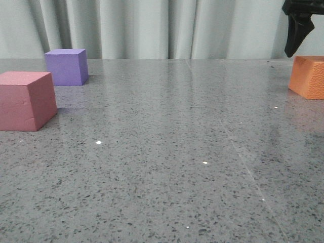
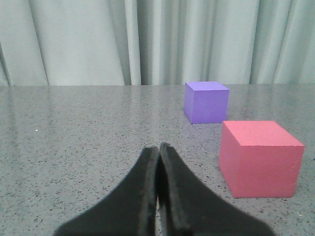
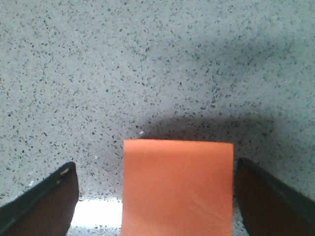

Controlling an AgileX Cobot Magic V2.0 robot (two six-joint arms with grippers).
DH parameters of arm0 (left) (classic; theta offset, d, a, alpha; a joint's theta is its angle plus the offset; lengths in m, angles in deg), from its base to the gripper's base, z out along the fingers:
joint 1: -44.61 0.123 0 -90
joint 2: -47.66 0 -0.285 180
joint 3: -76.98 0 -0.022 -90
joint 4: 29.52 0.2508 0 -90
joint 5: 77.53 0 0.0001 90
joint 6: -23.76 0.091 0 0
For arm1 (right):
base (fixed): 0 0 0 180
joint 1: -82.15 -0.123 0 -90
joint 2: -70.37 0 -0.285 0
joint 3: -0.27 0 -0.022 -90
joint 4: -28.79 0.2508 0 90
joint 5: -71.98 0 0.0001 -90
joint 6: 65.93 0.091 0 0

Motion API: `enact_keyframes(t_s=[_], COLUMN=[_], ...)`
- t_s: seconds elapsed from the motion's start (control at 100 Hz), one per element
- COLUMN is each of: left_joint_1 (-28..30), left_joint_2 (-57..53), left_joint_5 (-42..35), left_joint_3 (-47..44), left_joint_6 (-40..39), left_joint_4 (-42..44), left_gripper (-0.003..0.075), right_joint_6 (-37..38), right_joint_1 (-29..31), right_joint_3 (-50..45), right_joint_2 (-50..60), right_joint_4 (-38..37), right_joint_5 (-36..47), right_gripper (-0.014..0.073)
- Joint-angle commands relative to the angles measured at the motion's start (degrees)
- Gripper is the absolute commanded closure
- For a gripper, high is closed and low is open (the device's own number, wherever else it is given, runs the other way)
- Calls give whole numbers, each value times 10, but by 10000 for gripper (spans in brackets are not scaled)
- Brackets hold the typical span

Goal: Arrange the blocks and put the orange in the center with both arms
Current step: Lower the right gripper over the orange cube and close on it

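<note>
The right gripper isn't ready to close yet: its finger is level with the top edge of the orange cube (image 1: 310, 76), short of the cube's sides. It needs to lower first, then close on the cube.
The orange cube (image 1: 310, 76) sits at the far right of the grey table. My right gripper (image 1: 296, 38) hangs just above it; only one finger shows in the front view. In the right wrist view the orange cube (image 3: 177, 187) lies between the open fingers (image 3: 44, 204), with gaps on both sides. The dusty pink cube (image 1: 25, 100) stands at the left edge, the purple cube (image 1: 66, 66) behind it. My left gripper (image 2: 158, 147) is shut and empty, low over the table, to the left of the pink cube (image 2: 260, 158) and the purple cube (image 2: 205, 102).
The speckled grey table (image 1: 167, 152) stretches between the left cubes and the orange cube. A pale curtain (image 1: 152, 28) hangs behind the table's far edge.
</note>
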Motion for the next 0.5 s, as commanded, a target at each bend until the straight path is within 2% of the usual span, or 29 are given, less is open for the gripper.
enact_keyframes(t_s=[0.0, 0.49], left_joint_1=[2, 2], left_joint_2=[-18, -18], left_joint_5=[-43, -43], left_joint_3=[-30, -30], left_joint_6=[-6, -6], left_joint_4=[-3, -3], left_gripper=[739, 739], right_joint_6=[-1, -1], right_joint_1=[8, 10], right_joint_3=[19, 19], right_joint_2=[26, 0], right_joint_4=[1, 1], right_joint_5=[23, 22], right_gripper=[-42, -42])
